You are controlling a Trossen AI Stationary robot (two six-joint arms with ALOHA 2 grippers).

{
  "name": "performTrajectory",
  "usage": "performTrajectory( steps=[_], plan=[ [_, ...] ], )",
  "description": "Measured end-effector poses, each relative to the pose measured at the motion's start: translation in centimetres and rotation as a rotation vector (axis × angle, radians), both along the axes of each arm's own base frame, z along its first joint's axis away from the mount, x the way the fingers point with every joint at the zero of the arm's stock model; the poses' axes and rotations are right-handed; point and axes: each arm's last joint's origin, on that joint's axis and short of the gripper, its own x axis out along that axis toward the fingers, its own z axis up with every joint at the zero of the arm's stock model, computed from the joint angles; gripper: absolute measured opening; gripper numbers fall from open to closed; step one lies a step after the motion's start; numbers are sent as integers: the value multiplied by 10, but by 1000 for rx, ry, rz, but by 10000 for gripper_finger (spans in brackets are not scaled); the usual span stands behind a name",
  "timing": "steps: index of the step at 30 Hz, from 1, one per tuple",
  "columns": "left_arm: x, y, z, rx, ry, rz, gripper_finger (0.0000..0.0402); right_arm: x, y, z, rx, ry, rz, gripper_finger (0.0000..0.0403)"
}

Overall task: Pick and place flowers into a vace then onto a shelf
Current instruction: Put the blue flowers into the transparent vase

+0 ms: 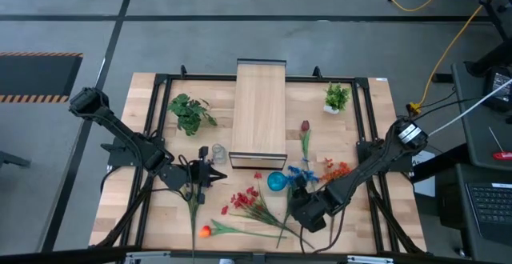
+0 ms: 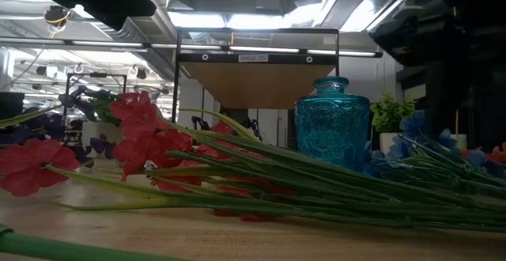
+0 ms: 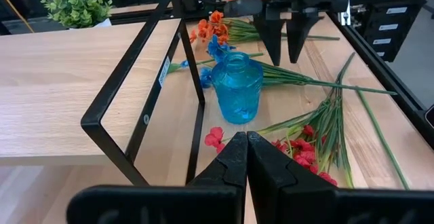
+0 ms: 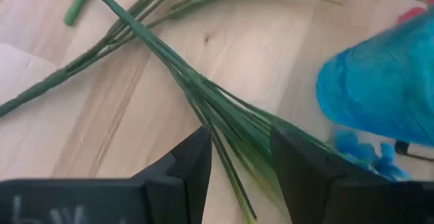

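Note:
The blue flower has to stand in a vase with its blue blooms free, so my right gripper should next hold it by its green stems.
The blue glass vase (image 1: 276,182) (image 3: 236,88) stands upright on the table in front of the shelf (image 1: 258,108). Loose flowers lie flat around it: red ones (image 1: 248,200), blue ones (image 1: 302,170), orange ones (image 1: 336,170) and a dark red tulip (image 1: 305,126). My right gripper (image 1: 298,186) (image 4: 241,132) is open just right of the vase. Its fingers stand on either side of a bundle of green stems (image 4: 230,119); I see no touch. My left gripper (image 1: 212,174) (image 3: 245,137) is shut on nothing, left of the vase near the shelf's near end.
A small clear glass vase (image 1: 218,154) stands by my left gripper. Two leafy potted plants (image 1: 190,112) (image 1: 337,98) flank the shelf. An orange-bloomed stem (image 1: 206,230) lies near the table's near edge. The shelf's black frame (image 3: 139,108) rises close to the blue vase.

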Motion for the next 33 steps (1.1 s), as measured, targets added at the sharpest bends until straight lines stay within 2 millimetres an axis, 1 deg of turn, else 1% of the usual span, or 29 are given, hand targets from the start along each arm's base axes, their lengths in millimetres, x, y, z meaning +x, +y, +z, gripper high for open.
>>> performTrajectory(
  steps=[8, 15, 21, 23, 25, 30, 31, 33],
  plan=[
    [0, 0, 0, 1, 0, 0, 3, 4, 3, -12, -20, 11, 23, 152],
    [0, 0, 0, 2, 1, -1, 3, 6, 5, -31, -51, 50, 22, 152],
    [0, 0, 0, 2, 1, -1, 3, 8, 6, -35, -53, 48, 15, 146],
    [0, 0, 0, 2, 1, -1, 3, 8, 6, -35, -52, 50, 15, 133],
    [0, 0, 0, 2, 1, -1, 3, 8, 6, -35, -49, 50, 15, 110],
    [0, 0, 0, 2, 1, -1, 3, 9, 7, -33, -36, 55, -3, 20],
    [0, 0, 0, 2, 1, -1, 3, 10, 7, -32, -34, 57, -2, 12],
    [0, 0, 0, 2, 1, -1, 3, 11, 8, -29, -34, 66, -4, 11]
  ],
)
